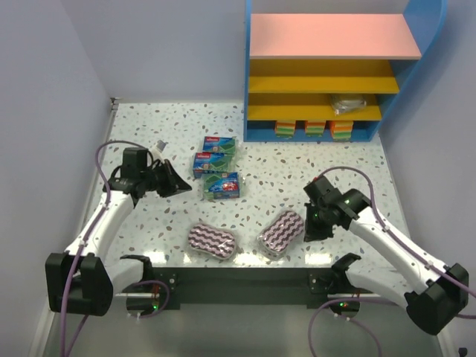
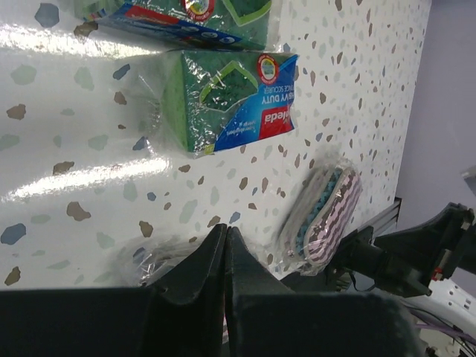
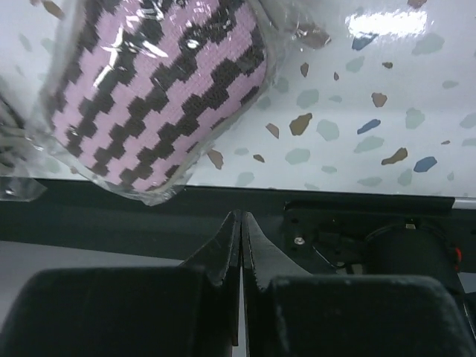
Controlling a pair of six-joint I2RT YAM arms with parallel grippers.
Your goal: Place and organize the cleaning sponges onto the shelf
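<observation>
My left gripper is closed and empty short of the nearest green pack (image 2: pixel 223 100). It would go up alone if I lifted it now, and the pack would stay.
Three green and blue flat packs (image 1: pixel 219 145), (image 1: pixel 210 163), (image 1: pixel 222 186) lie in a column mid-table. Two purple-white wavy-striped pads (image 1: pixel 212 242), (image 1: pixel 281 233) rest near the front edge. The shelf (image 1: pixel 335 44) stands at the back right; three orange-yellow-green sponge packs (image 1: pixel 314 128) sit under its lowest board and a silvery scourer pack (image 1: pixel 348 104) lies on a yellow board. My left gripper (image 1: pixel 181 186) (image 2: pixel 225 230) is shut and empty, just left of the nearest green pack (image 2: pixel 223 100). My right gripper (image 1: pixel 314 230) (image 3: pixel 242 217) is shut and empty beside the right pad (image 3: pixel 156 97).
A black mounting rail (image 1: pixel 238 279) runs along the table's front edge, right under the right gripper's tips (image 3: pixel 335 230). Pale walls close in the left and back sides. Crinkled clear wrap (image 2: pixel 145 260) shows beside the left fingers.
</observation>
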